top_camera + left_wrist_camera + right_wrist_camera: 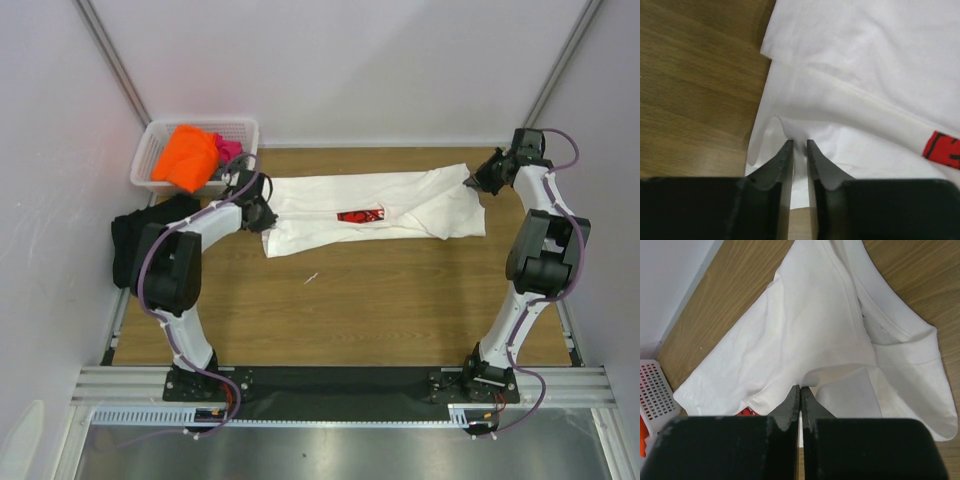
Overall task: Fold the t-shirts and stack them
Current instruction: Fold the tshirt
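Observation:
The left gripper will next grab the raised fold at the end of the white t-shirt, opposite the right gripper, to fold the white t-shirt evenly.
A large white t-shirt lies folded into a long strip across the far part of the table, its red-and-black graphic showing in the middle. My left gripper is at its left end. In the left wrist view the gripper has its jaws slightly apart, with a raised fold of the white t-shirt between the tips. My right gripper is at the right end. In the right wrist view it is shut on an edge of the white t-shirt.
A white lattice basket at the far left corner holds an orange t-shirt and a pink one. A black t-shirt lies at the table's left edge beside my left arm. Walls close in the back and both sides.

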Motion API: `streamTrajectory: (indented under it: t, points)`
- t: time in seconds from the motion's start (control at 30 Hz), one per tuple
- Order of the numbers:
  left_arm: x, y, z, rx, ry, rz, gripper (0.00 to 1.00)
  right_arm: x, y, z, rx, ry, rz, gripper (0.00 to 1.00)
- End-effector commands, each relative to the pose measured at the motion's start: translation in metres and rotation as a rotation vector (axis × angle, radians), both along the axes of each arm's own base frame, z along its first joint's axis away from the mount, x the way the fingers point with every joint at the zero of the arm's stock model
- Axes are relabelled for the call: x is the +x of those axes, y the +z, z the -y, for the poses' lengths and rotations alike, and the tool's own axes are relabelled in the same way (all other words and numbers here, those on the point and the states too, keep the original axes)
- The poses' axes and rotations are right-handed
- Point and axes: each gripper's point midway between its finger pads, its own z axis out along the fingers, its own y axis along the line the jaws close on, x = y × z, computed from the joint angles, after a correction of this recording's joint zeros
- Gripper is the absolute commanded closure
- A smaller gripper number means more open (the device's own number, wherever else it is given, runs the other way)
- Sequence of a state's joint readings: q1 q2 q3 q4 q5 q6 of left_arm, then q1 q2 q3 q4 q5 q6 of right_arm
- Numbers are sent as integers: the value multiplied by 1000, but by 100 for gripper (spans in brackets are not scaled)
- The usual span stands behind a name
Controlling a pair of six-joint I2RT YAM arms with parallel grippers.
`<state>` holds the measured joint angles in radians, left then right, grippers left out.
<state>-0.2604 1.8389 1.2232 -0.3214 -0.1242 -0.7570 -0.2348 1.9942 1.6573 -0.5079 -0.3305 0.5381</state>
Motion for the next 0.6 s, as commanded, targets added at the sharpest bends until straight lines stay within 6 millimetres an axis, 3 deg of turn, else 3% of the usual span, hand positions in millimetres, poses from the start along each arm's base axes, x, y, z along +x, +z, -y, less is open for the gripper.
streamTrajectory:
  t: [0.0,0.03,0.17,0.57]
  points:
    - [-13,6,2,-11,-65,23,74,4,10,-3,-17,27,32,100]
    - [-17,5,0,-3,-65,20,64,3,9,-3,-17,27,30,100]
    - [-28,0,-3,6,-71,14,53,0,7,-4,-13,32,22,100]
    - [-19,14,19,-31,-124,65,50,-4,6,-9,-17,48,16,100]
